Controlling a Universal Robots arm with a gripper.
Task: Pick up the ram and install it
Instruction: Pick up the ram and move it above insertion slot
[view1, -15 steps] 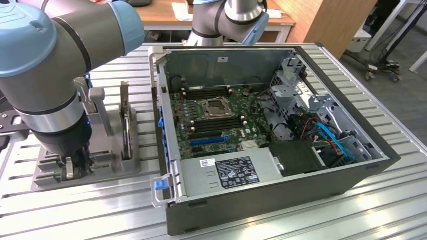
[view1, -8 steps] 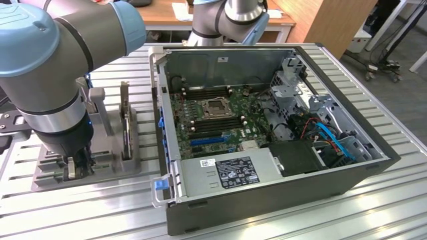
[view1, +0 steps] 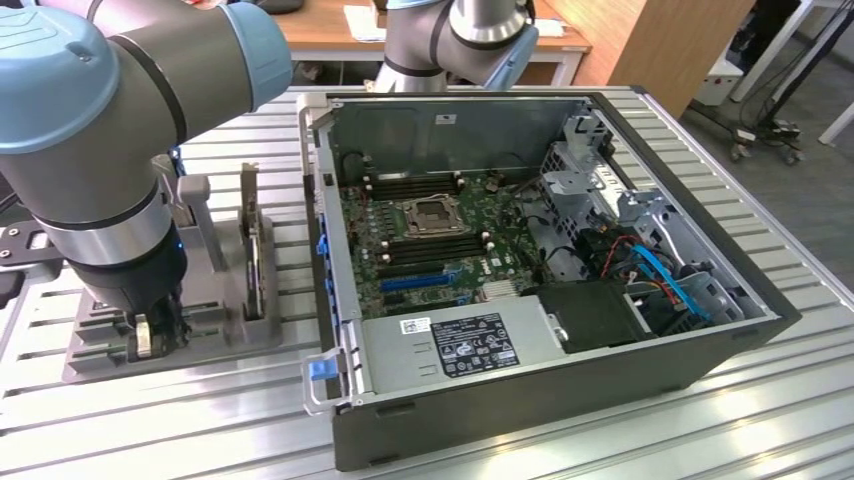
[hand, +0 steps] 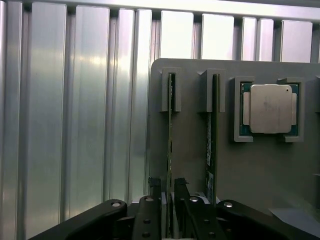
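Observation:
The holder's posts hold the ends of the ram (hand: 170, 150). My gripper should grab its exposed upper edge (hand: 169, 188) between the posts next.
The ram (hand: 170, 150) is a thin green stick standing on edge in a slot of the grey holder (hand: 189, 135). A second similar stick (hand: 212, 140) stands in the neighbouring slot. My gripper (hand: 168, 192) is lowered over the first stick, one dark finger on each side with narrow gaps, open. In the exterior view the gripper (view1: 150, 335) reaches down into the holder (view1: 214, 335) at that view's left, beside the open computer case (view1: 534, 380). The motherboard (view1: 427, 240) lies exposed inside, with memory slots around the processor socket.
A silver processor chip (hand: 270, 107) rests in a pocket of the holder. A dark expansion card (view1: 250, 240) stands upright in the holder between my arm and the case. The case holds a power supply (view1: 461, 345) and blue cables (view1: 667, 280). Everything sits on a ribbed aluminium table (view1: 747, 420).

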